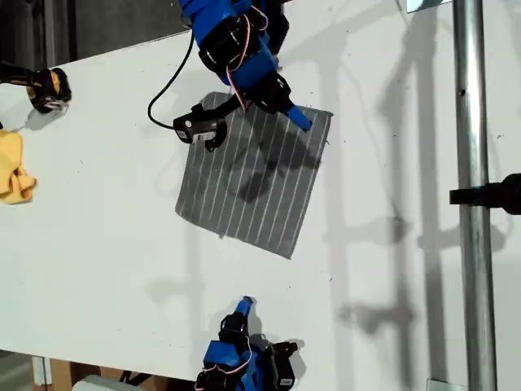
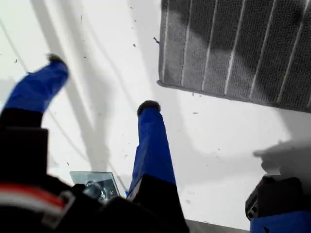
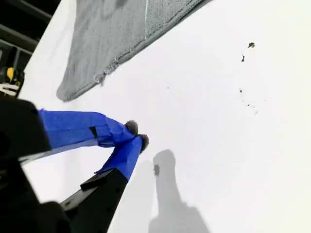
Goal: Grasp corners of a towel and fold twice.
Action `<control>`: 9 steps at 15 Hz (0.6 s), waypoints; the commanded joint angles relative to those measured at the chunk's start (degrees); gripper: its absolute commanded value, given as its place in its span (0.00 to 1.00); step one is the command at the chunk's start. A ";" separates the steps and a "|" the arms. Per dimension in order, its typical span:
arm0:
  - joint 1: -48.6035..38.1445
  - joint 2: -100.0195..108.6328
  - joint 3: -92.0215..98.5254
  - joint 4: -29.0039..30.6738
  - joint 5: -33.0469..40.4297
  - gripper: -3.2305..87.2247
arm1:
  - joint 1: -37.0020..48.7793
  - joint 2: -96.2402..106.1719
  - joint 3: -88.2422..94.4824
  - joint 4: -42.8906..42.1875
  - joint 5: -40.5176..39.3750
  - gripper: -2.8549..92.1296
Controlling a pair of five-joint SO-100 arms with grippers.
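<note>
The gripper grabs the grey towel by its hemmed corner next, to fold the towel along its white stripes.
The towel (image 1: 252, 179), dark grey with thin white stripes, lies flat and unfolded on the white table (image 1: 98, 244). My first gripper (image 1: 298, 119) reaches in from the exterior view's top and hangs open beside the towel's corner (image 1: 328, 114) at that view's upper right. In the first wrist view its fingers (image 2: 150, 126) spread wide over bare table, just short of the towel (image 2: 243, 43) and that corner (image 2: 163, 81). My second gripper (image 1: 244, 305) is shut on nothing at the exterior view's bottom, well short of the towel (image 3: 112, 34) and its nearest corner (image 3: 62, 93).
A small yellow cloth (image 1: 15, 167) and a yellow-and-black object (image 1: 49, 88) lie at the exterior view's left edge. A metal pole (image 1: 472, 204) with a black clamp (image 1: 492, 194) runs down that view's right. A black cable (image 1: 163, 102) loops beside the first arm.
</note>
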 commanded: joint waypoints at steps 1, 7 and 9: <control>-0.26 0.26 0.26 0.09 -0.26 0.01 | 0.70 0.00 -2.37 0.00 -0.79 0.48; -0.35 0.26 0.26 0.09 -0.18 0.01 | 0.53 -2.20 8.44 -2.64 1.85 0.48; -0.35 0.26 0.26 0.09 -0.18 0.01 | -1.05 -3.96 13.01 -6.42 3.96 0.47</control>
